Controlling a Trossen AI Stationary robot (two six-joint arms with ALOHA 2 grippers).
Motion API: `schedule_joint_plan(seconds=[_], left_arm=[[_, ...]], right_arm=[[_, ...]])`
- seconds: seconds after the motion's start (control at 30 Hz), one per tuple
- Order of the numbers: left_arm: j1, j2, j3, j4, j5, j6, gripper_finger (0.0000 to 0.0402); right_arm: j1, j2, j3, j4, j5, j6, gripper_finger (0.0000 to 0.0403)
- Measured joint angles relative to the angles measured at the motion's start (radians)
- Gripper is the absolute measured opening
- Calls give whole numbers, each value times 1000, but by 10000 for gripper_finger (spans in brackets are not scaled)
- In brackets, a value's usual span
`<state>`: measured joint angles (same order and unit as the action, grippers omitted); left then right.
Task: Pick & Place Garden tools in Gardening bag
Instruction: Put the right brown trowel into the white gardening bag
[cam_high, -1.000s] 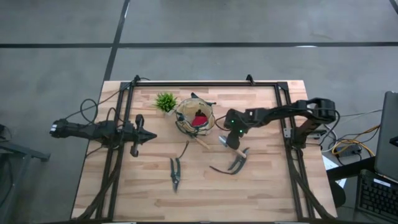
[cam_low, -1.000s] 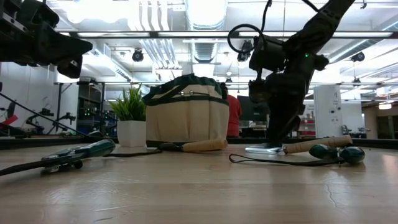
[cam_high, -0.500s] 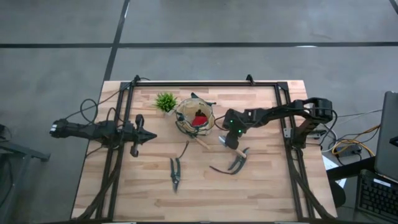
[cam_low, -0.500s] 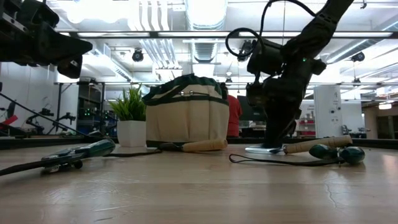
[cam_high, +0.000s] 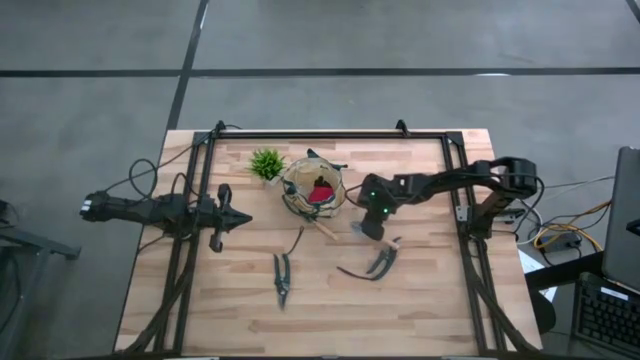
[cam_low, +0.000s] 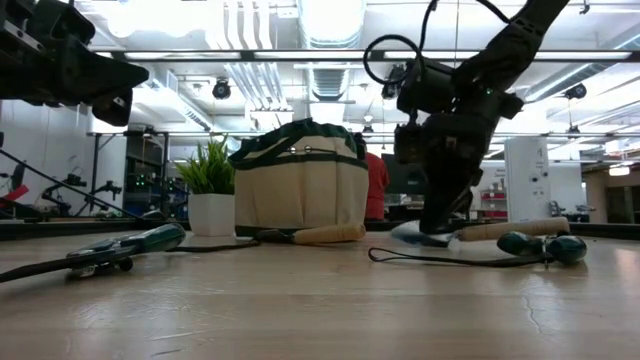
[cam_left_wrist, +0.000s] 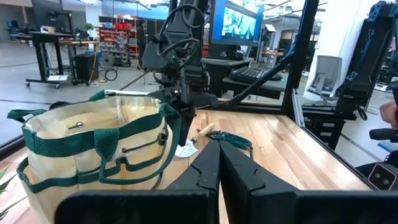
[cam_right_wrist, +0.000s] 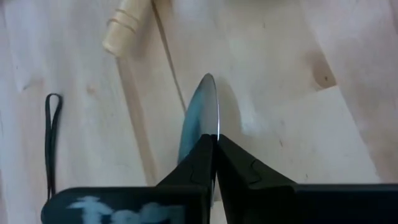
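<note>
The trowel's blade (cam_high: 358, 229) stands on edge between the tips of my right gripper's fingers, short of the gardening bag (cam_high: 314, 190), so it will slip out as the gripper moves up, and the gripper will then need to open and grasp the trowel again.
The tan gardening bag (cam_high: 314, 190) stands at mid-table with a small red item (cam_high: 322, 192) inside. My right gripper (cam_high: 369, 228) is down at the table to the bag's right, shut on a wooden-handled trowel (cam_high: 388, 243). A second trowel (cam_high: 322, 226) lies with its handle against the foot of the bag. One pair of shears (cam_high: 282, 278) lies nearer the front, and another with green grips (cam_high: 372, 265) lies just in front of the held trowel. My left gripper (cam_high: 246, 218) hovers shut, left of the bag, holding nothing. My right gripper pinches the trowel's metal blade (cam_right_wrist: 206, 112) between its two fingers (cam_right_wrist: 198, 163), coming from above and pointing down along the blade. The blade stands on edge between the fingers, and its tip (cam_low: 402, 230) is raised slightly. The wooden handle (cam_low: 510, 229) still lies on the table.
A green potted plant (cam_high: 266, 163) stands at the bag's far left. A black frame (cam_high: 330, 134) borders the table's far and side edges. A black cord loop (cam_right_wrist: 51, 140) lies near the held trowel. Bare wood stretches along the front of the table.
My right gripper has shut on the trowel's blade. The blade, which lay flat on the table, now stands tipped on edge with its tip slightly raised, while the handle has stayed down.
</note>
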<state>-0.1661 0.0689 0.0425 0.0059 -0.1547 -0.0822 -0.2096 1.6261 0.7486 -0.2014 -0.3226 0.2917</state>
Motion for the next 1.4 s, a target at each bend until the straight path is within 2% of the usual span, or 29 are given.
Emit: schedule_joint_plan(seconds=[0.27, 0.5, 0.73, 0.87, 1.1, 1.23, 1.4], left_arm=[[0, 0, 0, 0, 0, 0, 10], [0, 0, 0, 0, 0, 0, 10], [0, 0, 0, 0, 0, 0, 10], [0, 0, 0, 0, 0, 0, 10], [0, 0, 0, 0, 0, 0, 10], [0, 0, 0, 0, 0, 0, 10], [0, 0, 0, 0, 0, 0, 10]], right_arm=[[15, -104, -3, -1, 21, -11, 7], [64, -258, -3, 3, 128, -18, 8], [126, -408, -2, 41, 313, -42, 8], [164, -465, -15, 120, 414, -90, 8], [192, -486, -65, 371, 556, -170, 8], [190, -463, -94, 484, 598, -208, 8], [190, -445, -99, 475, 587, -185, 8]])
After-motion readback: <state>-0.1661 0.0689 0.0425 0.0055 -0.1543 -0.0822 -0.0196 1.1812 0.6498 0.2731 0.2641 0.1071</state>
